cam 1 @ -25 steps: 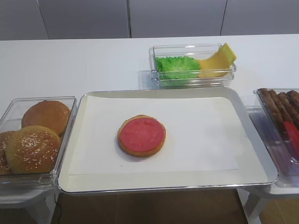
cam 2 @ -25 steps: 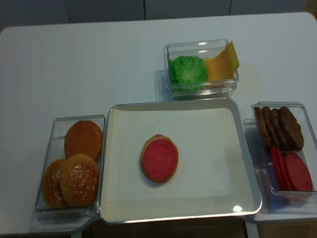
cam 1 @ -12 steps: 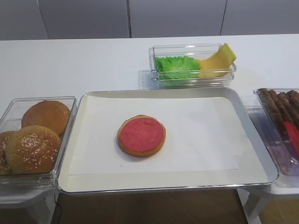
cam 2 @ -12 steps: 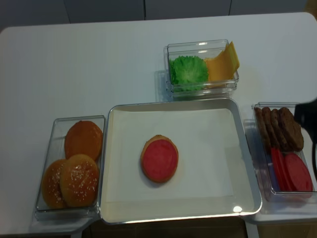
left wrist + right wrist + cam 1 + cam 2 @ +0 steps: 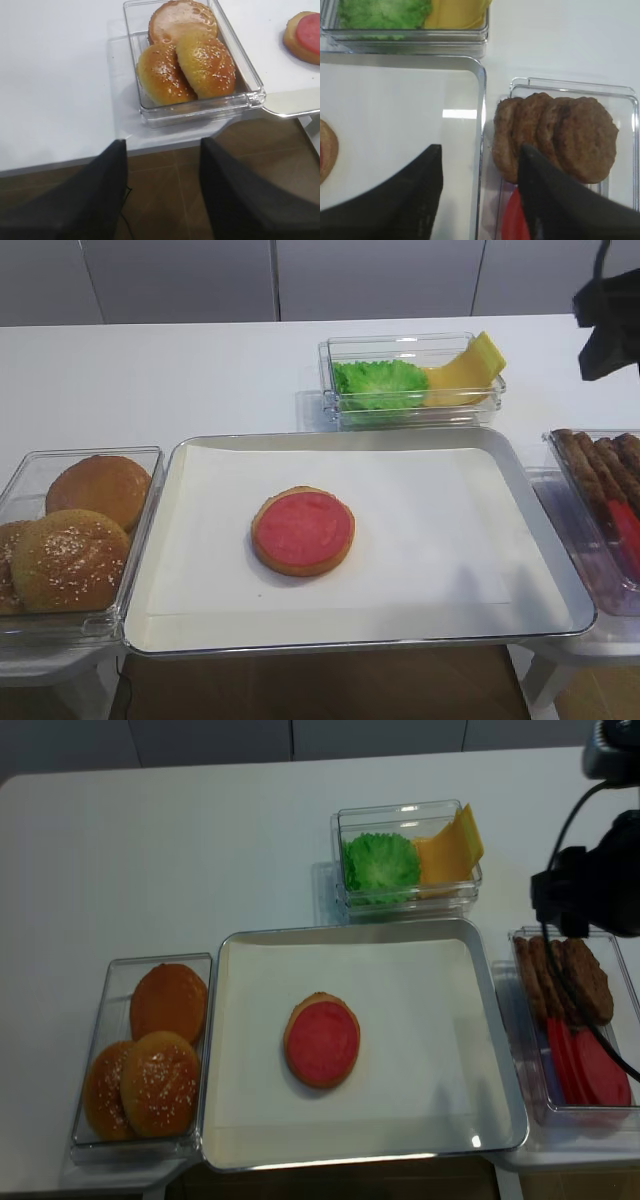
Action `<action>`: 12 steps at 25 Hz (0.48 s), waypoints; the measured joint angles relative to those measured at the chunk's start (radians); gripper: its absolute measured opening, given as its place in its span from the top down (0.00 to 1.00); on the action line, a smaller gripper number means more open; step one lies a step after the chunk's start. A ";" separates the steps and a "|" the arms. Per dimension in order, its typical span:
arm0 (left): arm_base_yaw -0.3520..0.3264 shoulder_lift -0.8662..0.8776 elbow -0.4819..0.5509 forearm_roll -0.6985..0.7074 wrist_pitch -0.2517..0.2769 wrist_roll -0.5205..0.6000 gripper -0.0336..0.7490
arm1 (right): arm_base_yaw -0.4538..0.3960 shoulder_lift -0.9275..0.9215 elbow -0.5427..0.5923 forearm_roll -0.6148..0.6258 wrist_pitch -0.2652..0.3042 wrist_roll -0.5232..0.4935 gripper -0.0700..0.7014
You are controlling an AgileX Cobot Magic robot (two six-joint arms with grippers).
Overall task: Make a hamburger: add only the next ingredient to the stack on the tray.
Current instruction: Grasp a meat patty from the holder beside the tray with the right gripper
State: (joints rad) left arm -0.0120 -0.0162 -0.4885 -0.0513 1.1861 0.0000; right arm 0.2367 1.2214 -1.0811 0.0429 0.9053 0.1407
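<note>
The brown patties lean together, so my right gripper should next grab the outermost one across its flat sides at its upper edge (image 5: 528, 970).
The stack (image 5: 303, 530), a tan bun bottom topped with a pinkish-red disc, lies mid-tray (image 5: 322, 1041). The silver tray (image 5: 545, 510) is lined with white paper. Several brown patties (image 5: 560, 135) stand on edge in a clear tub at the right (image 5: 565, 975). My right gripper (image 5: 481, 150) hangs open above the tray's right rim and the tub's left wall, with nothing between its fingers. Its arm (image 5: 595, 880) shows dark above the patty tub. My left gripper (image 5: 163, 145) is open and empty over the floor, just off the table's front edge.
A clear tub of sesame buns (image 5: 70, 530) sits left of the tray (image 5: 192, 55). Behind the tray, another tub holds green lettuce and yellow cheese (image 5: 405, 855). Red slices (image 5: 590, 1065) share the patty tub, nearer the front.
My right arm has come into both high views from the right and now hangs over the patty tub. The food and the tray have not moved.
</note>
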 joint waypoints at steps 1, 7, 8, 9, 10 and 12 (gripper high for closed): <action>0.000 0.000 0.000 0.000 0.000 0.000 0.51 | 0.021 0.023 -0.013 -0.034 0.010 0.023 0.44; 0.000 0.000 0.000 0.000 0.000 0.000 0.51 | 0.096 0.155 -0.054 -0.164 0.085 0.128 0.44; 0.000 0.000 0.000 0.000 0.000 0.000 0.51 | 0.104 0.176 -0.056 -0.188 0.094 0.135 0.44; 0.000 0.000 0.000 0.000 0.000 0.000 0.51 | 0.112 0.197 -0.056 -0.203 0.099 0.144 0.44; 0.000 0.000 0.000 0.000 0.000 0.000 0.51 | 0.114 0.214 -0.056 -0.214 0.101 0.149 0.44; 0.000 0.000 0.000 0.000 0.000 0.000 0.51 | 0.118 0.248 -0.056 -0.227 0.103 0.156 0.44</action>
State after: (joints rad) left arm -0.0120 -0.0162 -0.4885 -0.0513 1.1861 0.0000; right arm 0.3545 1.4695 -1.1373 -0.1841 1.0082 0.2967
